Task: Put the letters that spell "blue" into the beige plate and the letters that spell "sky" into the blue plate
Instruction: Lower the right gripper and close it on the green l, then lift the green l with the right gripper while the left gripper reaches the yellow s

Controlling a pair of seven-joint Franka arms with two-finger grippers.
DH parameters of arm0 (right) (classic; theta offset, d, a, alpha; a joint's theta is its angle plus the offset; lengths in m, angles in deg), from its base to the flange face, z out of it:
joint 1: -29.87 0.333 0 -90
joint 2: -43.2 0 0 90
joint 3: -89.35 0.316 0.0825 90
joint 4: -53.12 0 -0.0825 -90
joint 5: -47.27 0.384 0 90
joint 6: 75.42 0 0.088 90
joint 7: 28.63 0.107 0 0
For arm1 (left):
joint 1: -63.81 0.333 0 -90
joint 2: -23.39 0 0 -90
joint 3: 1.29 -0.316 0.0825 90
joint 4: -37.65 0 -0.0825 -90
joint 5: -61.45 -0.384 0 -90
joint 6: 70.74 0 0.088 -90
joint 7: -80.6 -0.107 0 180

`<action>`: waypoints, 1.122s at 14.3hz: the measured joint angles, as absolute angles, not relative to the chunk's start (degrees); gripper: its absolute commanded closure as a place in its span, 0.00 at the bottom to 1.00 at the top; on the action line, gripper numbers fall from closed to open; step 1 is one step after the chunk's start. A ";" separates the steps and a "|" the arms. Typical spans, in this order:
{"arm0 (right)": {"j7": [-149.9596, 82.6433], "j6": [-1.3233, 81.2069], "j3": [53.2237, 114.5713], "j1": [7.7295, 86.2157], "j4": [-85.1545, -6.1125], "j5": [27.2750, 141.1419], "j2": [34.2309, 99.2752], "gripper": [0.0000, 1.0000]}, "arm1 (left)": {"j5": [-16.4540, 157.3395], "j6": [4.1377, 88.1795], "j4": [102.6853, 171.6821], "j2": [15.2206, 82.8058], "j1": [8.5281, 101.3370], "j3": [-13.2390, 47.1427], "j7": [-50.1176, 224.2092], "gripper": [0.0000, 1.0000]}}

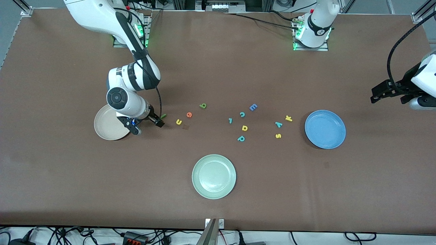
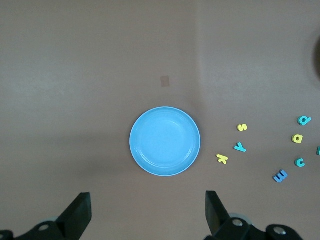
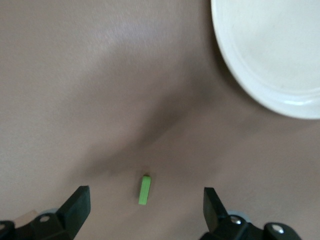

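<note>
The right gripper will next grab the green l by its long straight sides, which starts spelling "blue" in the beige plate.
The bright green bar l lies on the table between the open fingers of my right gripper, just ahead of them. That gripper hovers beside the beige plate, which the arm partly hides. In a row beside the l lie the yellow u, orange e and olive b. Yellow k, teal y and yellow s lie next to the blue plate. My left gripper waits open and empty at the left arm's end of the table.
A pale green plate sits nearer the front camera, mid-table. Between the two letter groups lie a blue E, teal c, teal hooked piece, yellow rounded letter and teal p.
</note>
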State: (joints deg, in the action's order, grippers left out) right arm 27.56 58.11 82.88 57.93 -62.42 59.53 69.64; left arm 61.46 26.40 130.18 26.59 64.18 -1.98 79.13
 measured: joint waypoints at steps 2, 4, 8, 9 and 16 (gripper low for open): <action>29.01 58.99 83.09 58.86 -62.88 59.74 70.37 0.00 | 61.46 26.40 130.18 26.59 64.17 -1.97 79.13 0.00; 30.04 59.20 83.12 59.29 -63.12 59.75 71.20 0.00 | 61.46 26.40 130.16 26.59 64.14 -1.81 79.13 0.00; 31.23 59.32 83.14 59.35 -63.27 59.80 72.66 0.20 | 61.46 26.37 130.10 26.60 63.80 -1.53 79.13 0.00; 31.85 59.34 83.19 59.47 -63.27 59.80 72.77 0.23 | 61.46 26.28 130.10 26.68 63.79 -1.52 79.13 0.00; 33.11 59.78 83.24 60.09 -63.31 59.85 72.80 0.54 | 61.46 26.20 130.12 33.99 61.18 -0.82 79.07 0.00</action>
